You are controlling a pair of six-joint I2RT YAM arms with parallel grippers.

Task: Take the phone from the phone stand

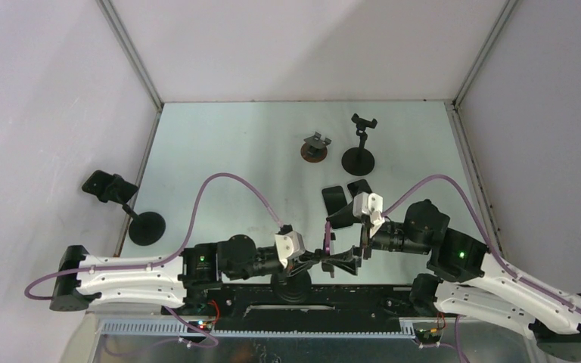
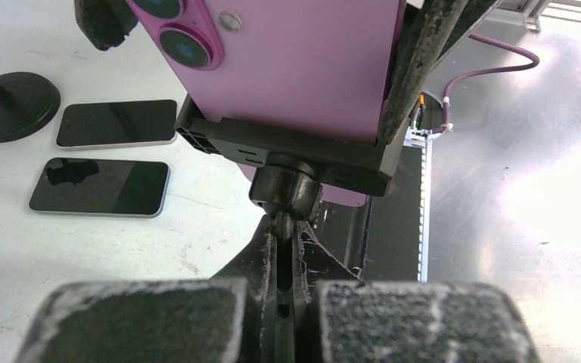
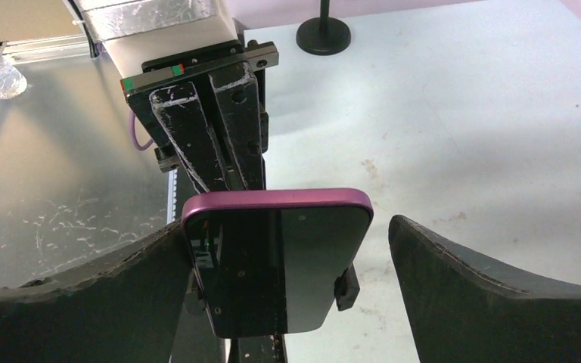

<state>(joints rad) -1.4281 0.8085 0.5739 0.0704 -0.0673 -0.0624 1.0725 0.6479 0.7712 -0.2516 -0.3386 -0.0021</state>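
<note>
The purple phone should come free of the stand's clamp (image 3: pixel 346 289) once my right gripper picks it up. My right gripper needs to pick it up next by its long edges.
A purple phone (image 2: pixel 302 60) sits upright in the black clamp (image 2: pixel 287 147) of a phone stand, whose round base (image 1: pixel 291 287) stands at the near table edge. My left gripper (image 2: pixel 286 242) is shut on the stand's thin stem just under the ball joint; it also shows in the top view (image 1: pixel 314 262). The phone's dark screen (image 3: pixel 280 257) faces my right gripper (image 3: pixel 287 227), which is open and straddles it. The left finger (image 3: pixel 83 302) lies against the phone's edge. The right finger (image 3: pixel 499 302) stands apart from it.
Two dark-screened phones (image 2: pixel 117 123) (image 2: pixel 100 187) lie flat on the table beyond the stand. Other stands are on the table: one at far centre (image 1: pixel 359 147), a small brown-based one (image 1: pixel 315 147), and one at the left edge (image 1: pixel 132 212).
</note>
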